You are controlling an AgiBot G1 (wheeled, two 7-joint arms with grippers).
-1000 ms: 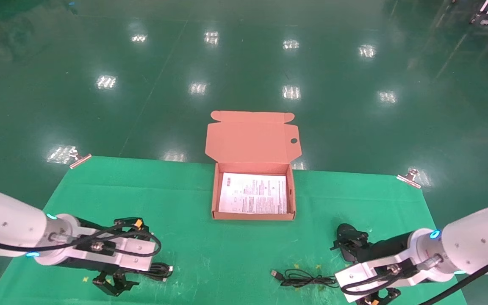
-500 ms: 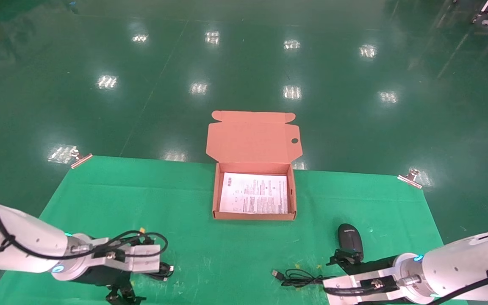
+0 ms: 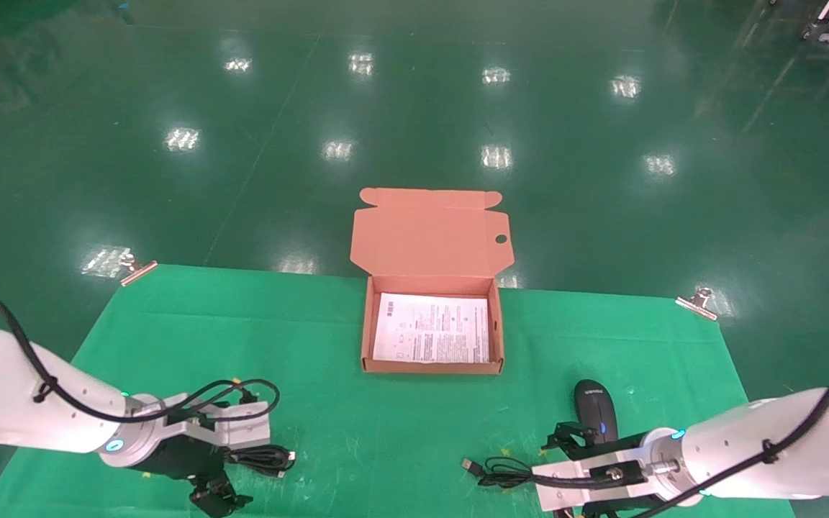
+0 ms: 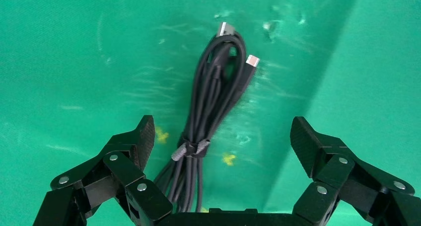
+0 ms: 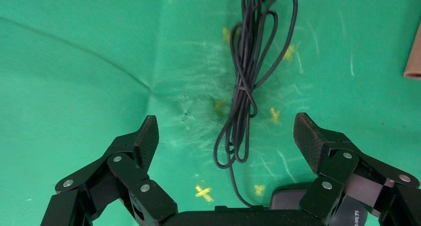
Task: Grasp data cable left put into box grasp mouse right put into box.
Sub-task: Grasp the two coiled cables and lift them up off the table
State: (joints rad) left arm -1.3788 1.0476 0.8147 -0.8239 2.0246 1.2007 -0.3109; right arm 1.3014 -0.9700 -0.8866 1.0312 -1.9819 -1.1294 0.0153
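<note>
The right gripper grabs the mouse's cord at the gathered parts beside its tie (image 5: 240, 109) next, since the cord's loops spread slack at its plug end.
The data cable (image 3: 265, 458) lies bundled on the green cloth at the front left, its silver plugs pointing right. In the left wrist view the cable (image 4: 208, 112) runs between the open fingers of my left gripper (image 4: 223, 136), nearer one finger. My left gripper (image 3: 242, 457) hovers low over it. The black mouse (image 3: 596, 417) lies at the front right, its coiled cord (image 3: 512, 475) to its left. My right gripper (image 3: 562, 475) is open over the cord (image 5: 245, 87), with the mouse (image 5: 298, 203) at its palm edge. The open box (image 3: 364, 338) stands at the centre back, holding only its white sheet.
The green cloth (image 3: 170, 338) is held by metal clips at the far left corner (image 3: 137, 272) and far right corner (image 3: 695, 302). The box lid (image 3: 429, 234) stands open beyond the table's far edge. A box corner (image 5: 414, 57) shows in the right wrist view.
Both arms have drawn back toward the table's near edge and dropped lower. The right gripper has moved partly off the mouse, which now shows more, its near end still partly covered. The cable, mouse and box have not moved.
</note>
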